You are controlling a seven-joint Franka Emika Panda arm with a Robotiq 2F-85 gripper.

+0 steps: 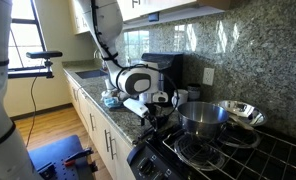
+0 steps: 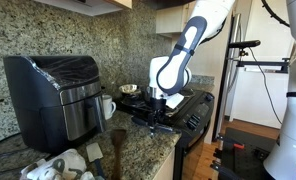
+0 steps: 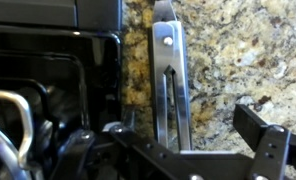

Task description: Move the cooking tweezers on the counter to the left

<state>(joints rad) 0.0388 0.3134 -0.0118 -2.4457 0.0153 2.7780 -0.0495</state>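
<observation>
The gripper should close on the cooking tweezers now, as their thin arms are between its low fingertips and it would hold them.
The cooking tweezers lie on the speckled granite counter, right beside the edge of the black stove top. In the wrist view they run from the joined end at the top down to my gripper. My gripper is open and low over them. One finger is on each side of the two thin arms, and neither touches them. In both exterior views the gripper is down at the counter by the stove and hides at least part of the tweezers.
A steel pot and a steel bowl stand on the stove top. A black air fryer and a white mug stand on the counter by the wall. A sink lies further along.
</observation>
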